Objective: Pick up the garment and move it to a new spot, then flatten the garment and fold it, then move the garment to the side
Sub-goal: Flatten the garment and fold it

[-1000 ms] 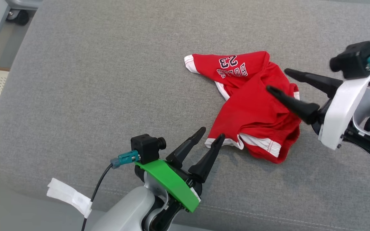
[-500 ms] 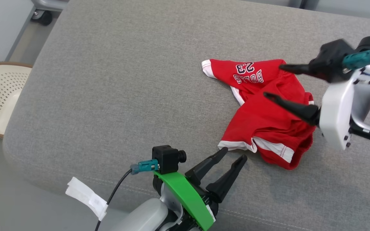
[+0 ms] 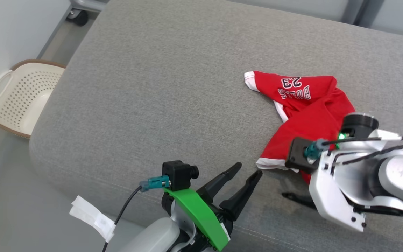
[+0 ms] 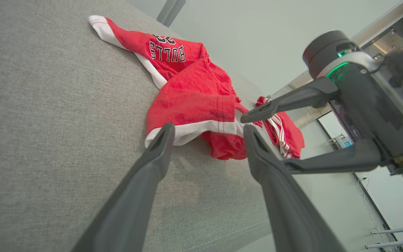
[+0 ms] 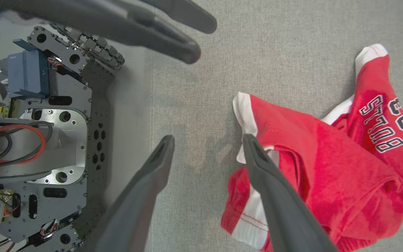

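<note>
I should next grab the garment's hem corner (image 5: 242, 220) with my right gripper to pick up the garment. That corner sticks out while the rest of the garment lies loose and crumpled.
The garment (image 3: 306, 115) is a pair of red shorts with white trim and "BULLS 23" lettering, lying crumpled on a grey cushioned surface (image 3: 152, 87). My left gripper (image 3: 248, 169) stands open just short of the near white hem (image 4: 201, 127), which shows between its fingertips in the left wrist view. My right gripper (image 3: 287, 180) hangs open over the garment's near corner, fingers pointing left. In the right wrist view, the right gripper (image 5: 208, 138) has one finger over the hem (image 5: 245, 115) and the other over bare fabric. Nothing is held.
A cream perforated basket (image 3: 23, 101) sits on the floor to the left. A caster wheel (image 3: 79, 17) shows at the top left. The cushion's front edge (image 3: 124, 196) runs just under my left gripper. The robot's base (image 5: 47, 140) is beyond that edge.
The head camera has turned, shifting the whole picture. My right gripper has swung from the garment's right side down to its near corner. The left gripper has barely moved.
</note>
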Motion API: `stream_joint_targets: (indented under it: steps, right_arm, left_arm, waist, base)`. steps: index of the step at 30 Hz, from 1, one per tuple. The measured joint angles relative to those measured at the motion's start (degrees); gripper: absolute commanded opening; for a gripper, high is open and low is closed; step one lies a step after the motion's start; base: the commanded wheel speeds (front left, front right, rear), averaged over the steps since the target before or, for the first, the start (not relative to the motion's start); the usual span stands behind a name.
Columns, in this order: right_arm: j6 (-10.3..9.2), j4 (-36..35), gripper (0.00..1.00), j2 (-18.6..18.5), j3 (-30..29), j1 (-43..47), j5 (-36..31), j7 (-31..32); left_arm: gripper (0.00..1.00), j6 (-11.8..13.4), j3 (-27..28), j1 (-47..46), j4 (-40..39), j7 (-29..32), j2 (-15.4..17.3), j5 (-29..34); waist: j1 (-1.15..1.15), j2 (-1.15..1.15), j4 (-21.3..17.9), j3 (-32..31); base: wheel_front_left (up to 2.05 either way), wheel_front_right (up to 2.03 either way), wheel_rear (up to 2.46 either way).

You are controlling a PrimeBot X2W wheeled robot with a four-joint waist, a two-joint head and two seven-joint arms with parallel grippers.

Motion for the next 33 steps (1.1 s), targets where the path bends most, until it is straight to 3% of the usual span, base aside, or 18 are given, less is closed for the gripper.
stream_joint_targets:
  steps: [13, 25, 26, 27, 28, 32, 33]
  right_arm:
    - [0.00, 3.20, 1.00, 2.64, -0.38, -5.87, -0.76, 12.38]
    - [0.00, 8.18, 1.00, 5.86, -0.88, -2.91, 1.66, 20.93]
    - [0.00, 8.49, 0.93, 6.10, -0.89, -2.68, 1.66, 21.45]
    - [0.00, 8.70, 0.80, 6.34, -0.89, -2.48, 1.67, 21.84]
    - [0.00, 9.00, 0.46, 6.56, -0.89, -2.36, 1.75, 21.84]
    - [0.00, 10.10, 0.04, 7.61, -0.90, -2.39, 2.12, 21.80]
    - [0.00, 10.35, 0.00, 7.88, -0.90, -2.44, 2.12, 21.67]
  left_arm:
    - [1.00, 3.38, 3.47, 0.10, 0.16, -3.52, 1.93, 3.57]
    - [1.00, 4.74, 6.83, 1.54, 0.08, -5.22, 1.74, 4.97]
    - [1.00, 4.74, 6.92, 1.71, 0.15, -5.26, 1.69, 4.97]
    - [1.00, 4.74, 7.02, 1.84, 0.21, -5.26, 1.66, 4.97]
    - [1.00, 4.74, 7.08, 1.90, 0.23, -5.26, 1.64, 4.98]
    - [1.00, 4.72, 7.62, 1.92, 0.23, -5.32, 1.44, 5.03]
    - [1.00, 4.72, 7.77, 1.93, 0.23, -5.46, 1.40, 5.03]
  waist:
    - [0.00, 0.00, 3.28, 0.54]
    - [0.00, 0.00, 4.95, 3.74]
    - [0.00, 0.00, 5.09, 3.85]
    - [0.00, 0.00, 5.20, 3.93]
    - [0.00, 0.00, 5.29, 3.98]
    - [0.00, 0.00, 5.46, 4.03]
    - [0.00, 0.00, 5.48, 4.03]
  base:
    - [0.00, 0.00, 0.00]
    - [0.00, 0.00, 0.00]
    - [0.00, 0.00, 0.00]
    - [0.00, 0.00, 0.00]
    - [0.00, 0.00, 0.00]
    - [0.00, 0.00, 0.00]
    - [0.00, 0.00, 0.00]
